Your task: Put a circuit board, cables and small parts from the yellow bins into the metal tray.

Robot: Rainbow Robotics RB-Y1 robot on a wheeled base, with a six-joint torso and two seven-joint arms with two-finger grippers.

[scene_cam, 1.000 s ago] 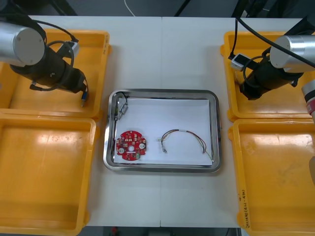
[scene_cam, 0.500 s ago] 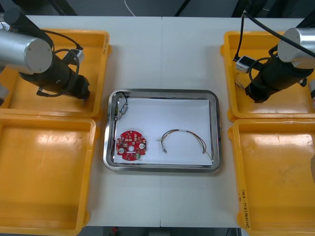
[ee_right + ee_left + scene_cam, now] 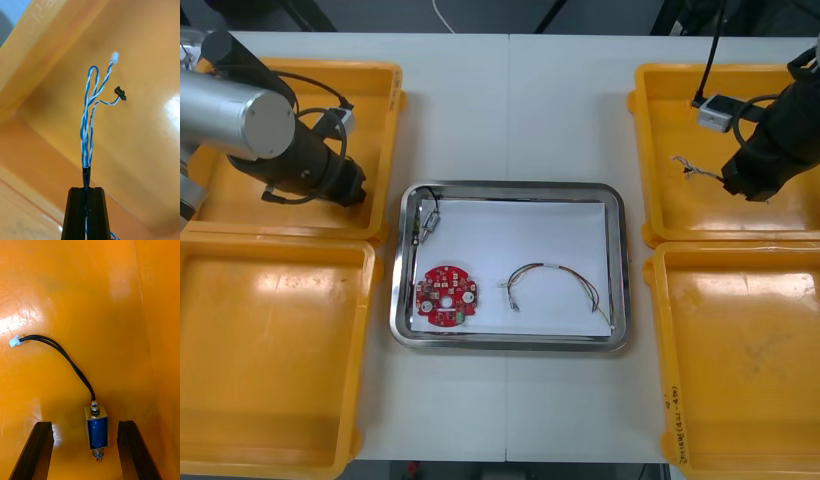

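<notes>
The black cable [image 3: 63,356] lies slack and curved from one end, so the left gripper should next grab the small metal part by its boxy blue body [image 3: 97,431].
My right gripper [image 3: 86,191] is shut on a twisted blue and white cable [image 3: 90,123] and holds it above the floor of the far right yellow bin [image 3: 646,112]. From the front, the cable [image 3: 694,171] trails left of this gripper [image 3: 728,181]. My left gripper [image 3: 85,423] is open low in the far left yellow bin [image 3: 385,85]. A small metal part [image 3: 96,432] with a blue body and a black cable [image 3: 63,356] lies between its fingers. The metal tray [image 3: 508,341] holds a round red circuit board [image 3: 445,296], a red and yellow cable [image 3: 555,283] and a small metal part [image 3: 425,221].
The near left yellow bin [image 3: 275,350] and the near right yellow bin [image 3: 740,350] flank the tray. Bare table lies beyond the tray and in front of it. The left gripper [image 3: 355,192] is close to the far left bin's corner nearest the tray.
My right arm has moved to the right over the far right bin, carrying the blue and white cable with it. My left arm has shifted slightly toward the bin's corner.
</notes>
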